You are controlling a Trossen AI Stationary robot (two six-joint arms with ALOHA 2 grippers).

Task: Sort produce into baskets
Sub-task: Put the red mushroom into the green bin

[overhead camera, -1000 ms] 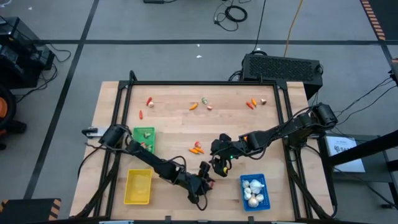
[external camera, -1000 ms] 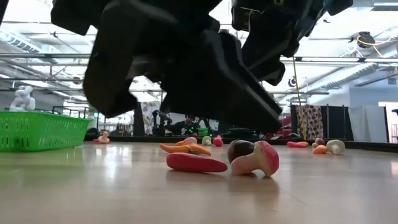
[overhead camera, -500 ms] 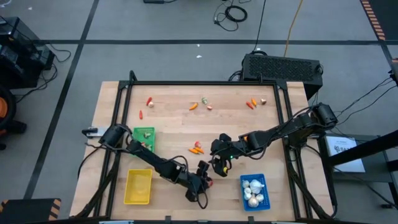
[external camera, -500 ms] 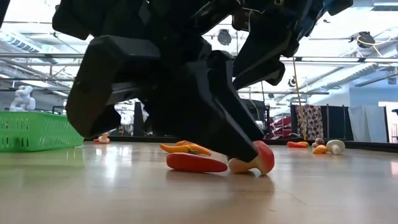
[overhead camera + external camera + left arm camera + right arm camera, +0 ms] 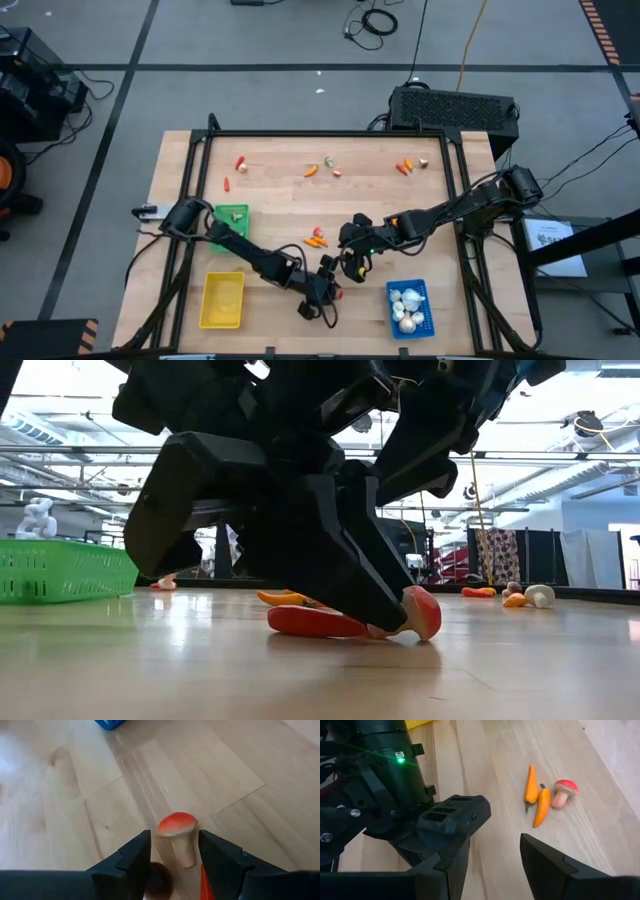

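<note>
The red-capped mushroom should go into the green basket, so my left gripper will next grab the mushroom by its pale stem [image 5: 184,851].
My left gripper [image 5: 325,287] is open and low over the table's near middle. Its fingers stand on either side of a mushroom with a red cap and pale stem [image 5: 177,832], which lies on its side on the wood [image 5: 422,612]. A dark brown round piece [image 5: 158,879] lies farther back between the fingers. A red pepper [image 5: 305,622] lies beside the mushroom. My right gripper [image 5: 352,262] hangs open and empty just beyond, above the table [image 5: 505,825]. The blue basket [image 5: 408,306] holds white garlic bulbs. The yellow basket [image 5: 222,300] and green basket [image 5: 232,222] stand at the left.
Two orange peppers [image 5: 536,795] and a second mushroom [image 5: 563,792] lie near the table's middle [image 5: 317,238]. More small pieces lie along the far side [image 5: 241,163] [image 5: 328,165] [image 5: 405,166]. A black frame [image 5: 330,133] edges the table.
My left gripper has come down to the table, open, around the mushroom. In the low view its fingers now cover the brown round piece and reach the wood beside the mushroom. The produce has stayed where it was.
</note>
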